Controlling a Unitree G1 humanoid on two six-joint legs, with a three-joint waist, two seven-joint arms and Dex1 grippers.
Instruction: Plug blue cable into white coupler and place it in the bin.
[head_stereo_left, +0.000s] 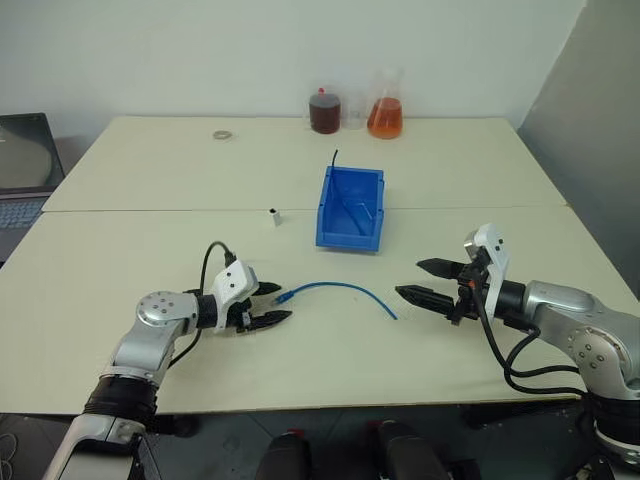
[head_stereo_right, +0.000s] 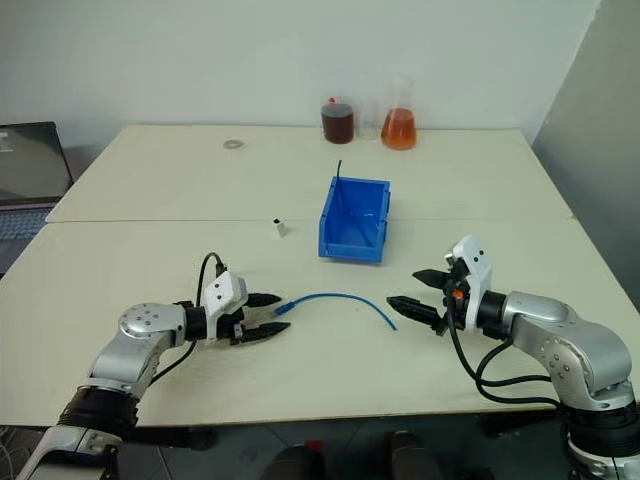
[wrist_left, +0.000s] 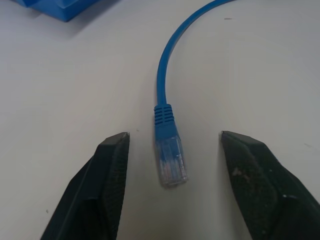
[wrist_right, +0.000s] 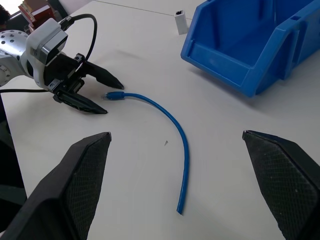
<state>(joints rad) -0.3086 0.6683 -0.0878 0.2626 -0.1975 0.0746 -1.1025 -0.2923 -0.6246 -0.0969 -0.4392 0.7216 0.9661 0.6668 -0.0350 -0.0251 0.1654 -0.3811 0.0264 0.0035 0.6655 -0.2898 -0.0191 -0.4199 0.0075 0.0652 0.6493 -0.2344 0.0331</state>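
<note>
The blue cable should next be grabbed by its clear plug with my left gripper, to get it ready for the white coupler.
The blue cable lies in a shallow arc on the table in front of the bin, a bright-blue open-top box with a thin dark cable in it. Its clear plug points at my left gripper, which is open. The plug sits between the two black fingers without touching either. The white coupler stands alone on the table left of the bin. My right gripper is open and empty, hovering just right of the cable's bare far end.
A flask of orange liquid, a jar of dark liquid and a flat ring sit along the table's far edge. A laptop is off the table's left side. A seam crosses the table just behind the coupler.
</note>
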